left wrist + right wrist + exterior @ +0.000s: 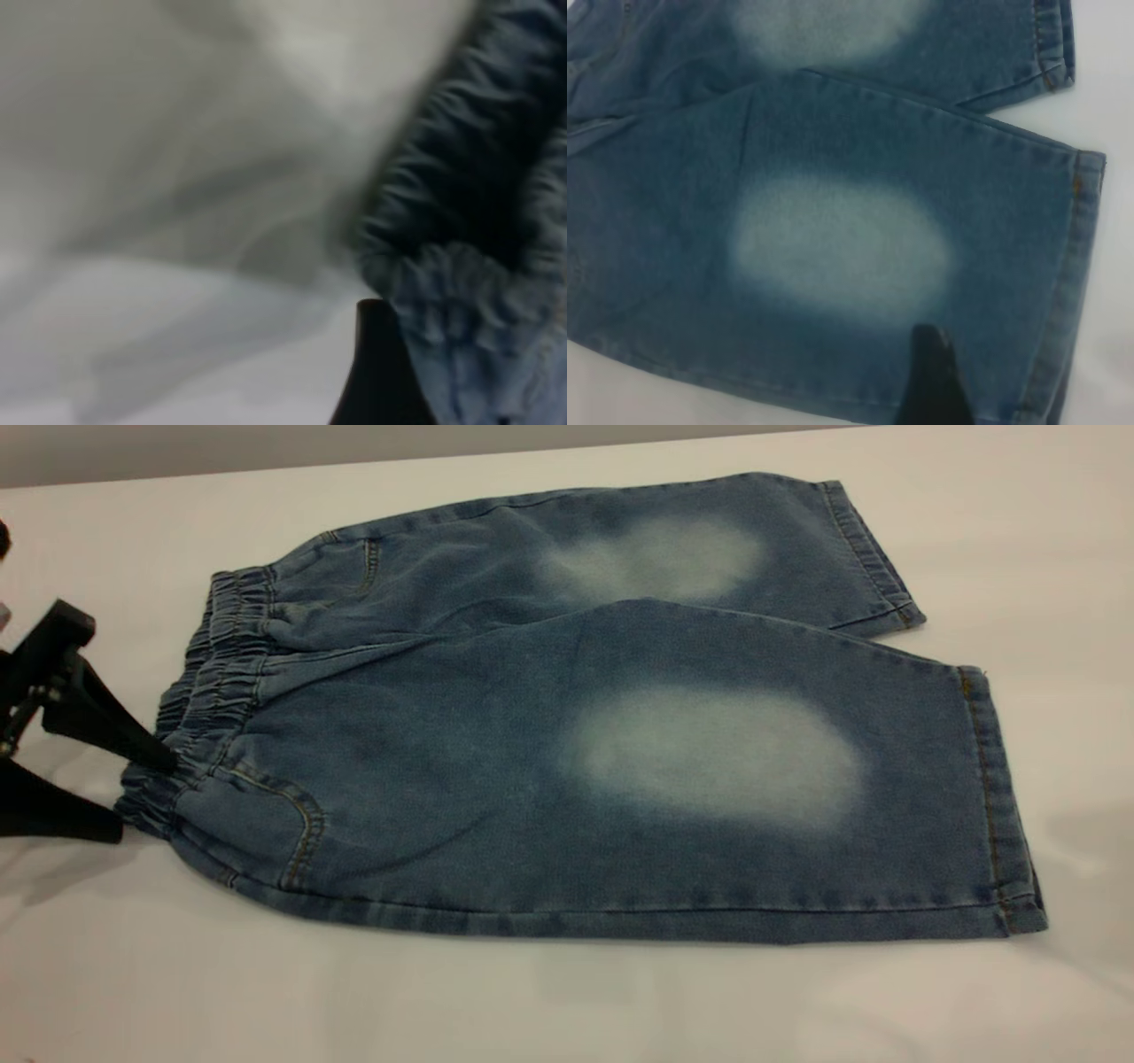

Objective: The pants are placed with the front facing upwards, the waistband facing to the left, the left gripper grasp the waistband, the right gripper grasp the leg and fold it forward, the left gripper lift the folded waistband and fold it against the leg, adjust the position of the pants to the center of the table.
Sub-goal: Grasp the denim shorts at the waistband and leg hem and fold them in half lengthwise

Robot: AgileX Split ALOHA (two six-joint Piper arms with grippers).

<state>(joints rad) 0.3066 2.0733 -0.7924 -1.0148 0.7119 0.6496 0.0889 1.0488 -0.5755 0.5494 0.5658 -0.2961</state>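
Note:
The left gripper grabs the pants by the waistband's corner (pixel 151 788) beside the pocket next, to fold the overlapping leg (pixel 723 760) forward.
The blue denim pants (pixel 496 797) lie flat on the white table (pixel 567 1001), front up. The ruched waistband (pixel 213 682) points left and the legs point right. The near leg (pixel 709 762) has a pale oval and partly overlaps the far leg (pixel 656 558). My left gripper (pixel 146 797) is open at the near corner of the waistband, one finger on top of the ruching and the other at its edge. In the left wrist view one black finger (pixel 376 372) sits against the waistband (pixel 469 266). My right gripper (pixel 930 385) is held clear of the pants and is out of the exterior view.
Bare white table surrounds the pants on all sides, with the widest strip along the front. The table's far edge (pixel 354 460) runs along the top. The stitched hem cuffs (pixel 997 806) lie at the right.

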